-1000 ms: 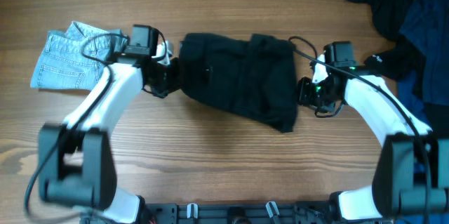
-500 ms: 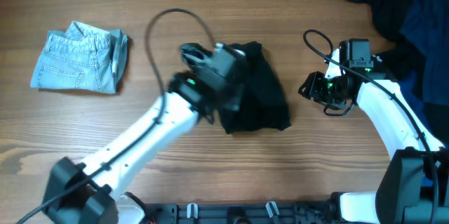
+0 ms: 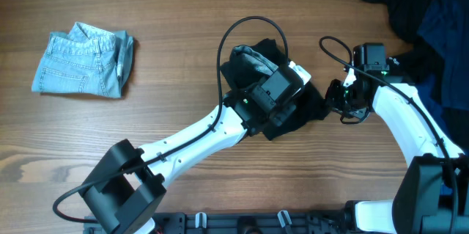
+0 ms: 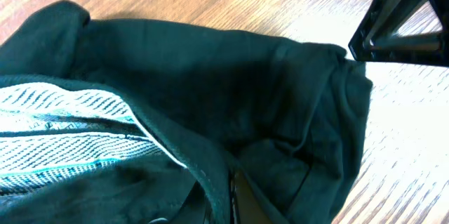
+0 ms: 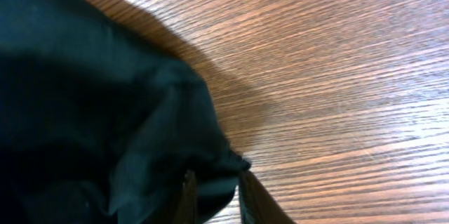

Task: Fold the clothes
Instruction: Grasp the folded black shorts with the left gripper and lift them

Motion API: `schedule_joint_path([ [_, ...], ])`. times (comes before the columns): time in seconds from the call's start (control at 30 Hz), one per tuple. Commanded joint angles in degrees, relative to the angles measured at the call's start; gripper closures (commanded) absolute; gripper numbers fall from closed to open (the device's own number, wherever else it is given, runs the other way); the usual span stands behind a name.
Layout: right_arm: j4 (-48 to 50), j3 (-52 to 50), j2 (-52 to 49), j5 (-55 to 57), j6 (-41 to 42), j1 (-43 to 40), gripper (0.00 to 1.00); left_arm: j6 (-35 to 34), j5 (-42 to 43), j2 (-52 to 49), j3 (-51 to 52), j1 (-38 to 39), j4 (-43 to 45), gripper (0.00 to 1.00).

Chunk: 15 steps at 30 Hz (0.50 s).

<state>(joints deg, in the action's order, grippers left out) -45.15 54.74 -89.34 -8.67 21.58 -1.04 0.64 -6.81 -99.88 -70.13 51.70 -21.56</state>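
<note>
I should move the fold in my fingers about 7 cm to the right and lower it about 4 cm before my left gripper releases it, because the fold is still too high and too far left.
The clothes (image 3: 314, 107), black shorts, lie bunched in a doubled-over heap at the table's middle. My left gripper (image 3: 292, 102) reaches across them from the lower left and is shut on a fold of the black fabric (image 4: 231, 76). The pale striped lining (image 4: 63, 126) shows beside it, and the jaws (image 4: 235, 199) are buried in cloth. My right gripper (image 3: 335, 100) sits at the heap's right edge, shut on a small corner of the clothes (image 5: 84, 112). Fabric fills the gap between its fingers (image 5: 214, 196). Part of the right gripper (image 4: 400, 20) shows in the left wrist view.
A small folded light-blue denim garment (image 3: 84, 61) lies at the far left. A heap of black and deep-blue garments (image 3: 418, 14) fills the back right corner, close behind my right arm. Bare wood (image 5: 337, 55) lies to the right of the shorts.
My left gripper swept from the shorts' left end across to the right, carrying that end over and doubling the shorts up. My right gripper moved slightly right and closed on the right edge.
</note>
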Motion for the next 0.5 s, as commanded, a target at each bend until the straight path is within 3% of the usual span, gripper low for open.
schedule_joint_path([
  [0.0,1.3,-2.1,-1.5,2.0,1.1,0.0,0.85,1.7,3.1,-0.8,-0.9,0.3,1.9,0.96],
  [0.27,8.2,-8.3,-8.4,-4.4,2.8,0.0,0.94,1.3,5.1,-0.8,-0.9,0.3,3.8,0.96],
  [0.47,11.1,-12.0,-8.7,-4.7,4.0,0.0,0.96,-7.6,12.4,-4.9,-0.9,0.2,13.1,0.96],
])
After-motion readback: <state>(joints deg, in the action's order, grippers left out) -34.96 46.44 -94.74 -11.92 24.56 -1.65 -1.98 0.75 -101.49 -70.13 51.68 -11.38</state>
